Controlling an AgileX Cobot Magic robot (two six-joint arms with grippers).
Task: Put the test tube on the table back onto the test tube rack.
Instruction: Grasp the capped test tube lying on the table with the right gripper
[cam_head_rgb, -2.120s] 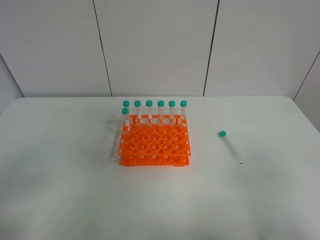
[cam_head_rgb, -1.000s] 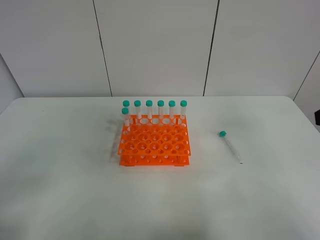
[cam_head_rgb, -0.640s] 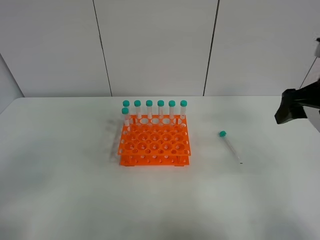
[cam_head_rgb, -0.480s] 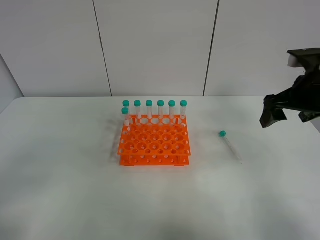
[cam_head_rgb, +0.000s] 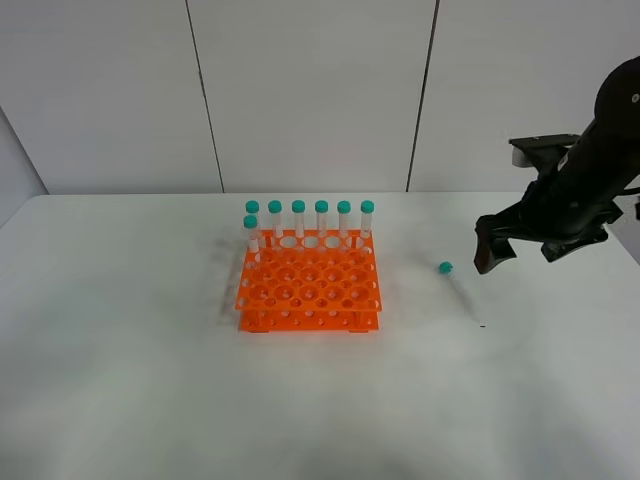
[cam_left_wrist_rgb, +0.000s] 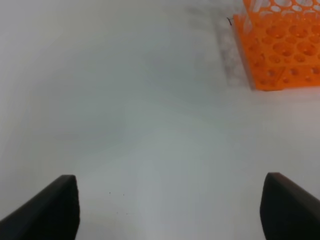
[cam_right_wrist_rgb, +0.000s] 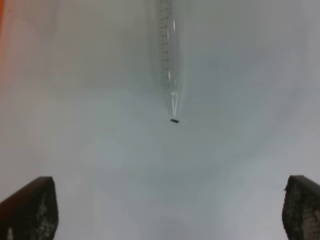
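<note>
I need to grab the test tube with my right gripper next, by its clear body near the tapered tip (cam_head_rgb: 466, 300). Its teal cap (cam_head_rgb: 446, 267) then stays free for putting the tube in the rack.
The test tube (cam_head_rgb: 461, 293) lies flat on the white table (cam_head_rgb: 150, 390), right of the orange test tube rack (cam_head_rgb: 308, 287), teal cap toward the back. Several capped tubes (cam_head_rgb: 321, 218) stand along the rack's back row. My right gripper (cam_head_rgb: 525, 250) hovers open just right of and above the lying tube. The right wrist view shows that tube's tapered tip (cam_right_wrist_rgb: 169, 60) ahead of the right gripper (cam_right_wrist_rgb: 165, 210), with nothing between its fingers (cam_right_wrist_rgb: 30, 210). The left gripper (cam_left_wrist_rgb: 167, 210) is open over bare table, and the rack's corner (cam_left_wrist_rgb: 280, 45) lies ahead of it.
A grey panelled wall rises behind the table's far edge (cam_head_rgb: 300, 193). Bare white tabletop spreads left of the rack and across the front. The left arm does not show in the exterior high view.
The right arm has come in from the right edge and swung left and down toward the lying test tube. Tube and rack have not moved.
</note>
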